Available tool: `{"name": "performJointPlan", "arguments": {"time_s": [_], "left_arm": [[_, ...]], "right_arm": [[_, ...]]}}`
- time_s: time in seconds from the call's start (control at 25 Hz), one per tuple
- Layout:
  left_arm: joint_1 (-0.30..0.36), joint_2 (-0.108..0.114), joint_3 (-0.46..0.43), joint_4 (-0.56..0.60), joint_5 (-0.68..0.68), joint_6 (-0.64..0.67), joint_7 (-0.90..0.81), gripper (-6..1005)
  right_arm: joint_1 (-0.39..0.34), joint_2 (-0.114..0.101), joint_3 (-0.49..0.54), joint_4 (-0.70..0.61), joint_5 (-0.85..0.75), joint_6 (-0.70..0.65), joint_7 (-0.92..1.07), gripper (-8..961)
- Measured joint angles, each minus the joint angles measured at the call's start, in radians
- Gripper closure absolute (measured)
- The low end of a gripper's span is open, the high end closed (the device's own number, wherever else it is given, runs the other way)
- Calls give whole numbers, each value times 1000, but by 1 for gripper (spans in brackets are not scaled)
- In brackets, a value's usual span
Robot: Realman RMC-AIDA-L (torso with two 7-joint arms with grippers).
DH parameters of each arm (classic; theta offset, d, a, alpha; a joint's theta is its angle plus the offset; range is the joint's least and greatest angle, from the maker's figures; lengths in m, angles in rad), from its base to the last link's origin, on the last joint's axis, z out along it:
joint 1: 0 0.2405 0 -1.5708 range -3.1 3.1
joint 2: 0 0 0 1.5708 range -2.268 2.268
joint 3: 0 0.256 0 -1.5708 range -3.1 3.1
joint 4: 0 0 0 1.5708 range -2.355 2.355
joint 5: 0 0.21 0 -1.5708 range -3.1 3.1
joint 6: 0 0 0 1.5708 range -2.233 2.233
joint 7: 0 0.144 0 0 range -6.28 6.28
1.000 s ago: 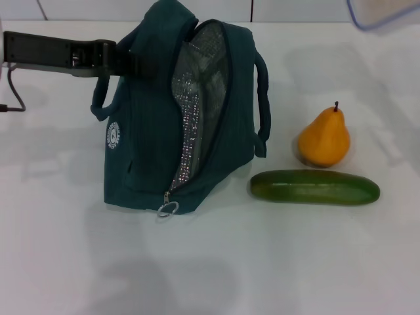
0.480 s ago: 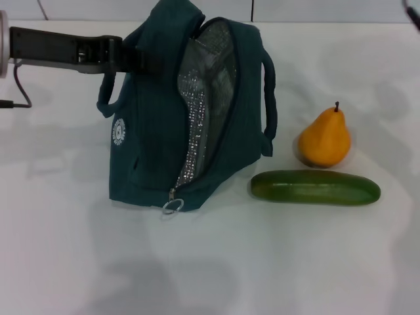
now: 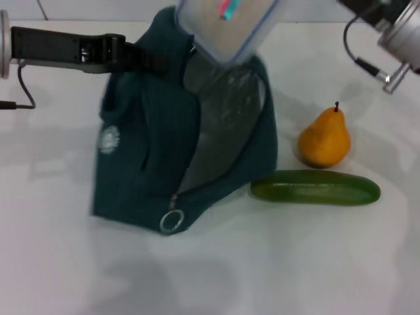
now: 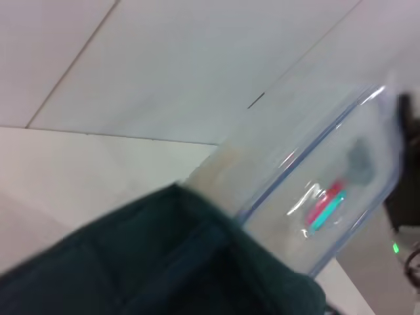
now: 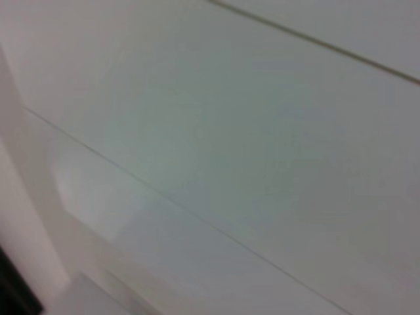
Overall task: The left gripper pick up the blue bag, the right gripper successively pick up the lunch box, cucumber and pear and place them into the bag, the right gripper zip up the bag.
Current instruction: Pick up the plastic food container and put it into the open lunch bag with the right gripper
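The lunch box's lower edge (image 3: 223, 62) hangs above the bag's opening (image 3: 220, 125), so it is too early to release. My right gripper lowers the lunch box into the bag first, then releases it.
The blue bag (image 3: 151, 151) stands on the white table with its mouth open and the foil lining showing; its ring zipper pull (image 3: 171, 221) hangs low at the front. My left gripper (image 3: 139, 56) is shut on the bag's upper edge and holds it up. The lunch box (image 3: 226, 26) hangs tilted right above the bag's mouth; it also shows in the left wrist view (image 4: 315, 190), over the bag's fabric (image 4: 151, 262). My right gripper (image 4: 401, 157) is a dark shape at the box's far end; its arm (image 3: 399, 29) enters at the top right. The pear (image 3: 323, 139) and cucumber (image 3: 315, 187) lie right of the bag.
The cucumber's near end lies close to the bag's lower right corner. A black cable (image 3: 20, 92) trails from the left arm at the far left. The white table (image 3: 275, 269) runs in front of the bag. The right wrist view shows only pale surfaces.
The lunch box has come in from the top right to just above the bag's mouth. The bag has tipped and its mouth has spread wider. Pear and cucumber have not moved.
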Motion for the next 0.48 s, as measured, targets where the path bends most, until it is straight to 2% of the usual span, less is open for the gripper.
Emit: {"name": "performJointPlan", "arguments": {"time_s": [0.08, 0.36, 0.48], "left_arm": [[1, -1, 0, -7, -1, 0, 2, 954], [4, -2, -2, -12, -11, 0, 4, 954], [5, -6, -4, -14, -13, 0, 5, 954]], "right_arm": [[-23, 0, -48, -47, 7, 30, 2, 796], [-79, 0, -322, -126, 160, 109, -4, 790], [-108, 0, -366, -156, 171, 141, -15, 787]]}}
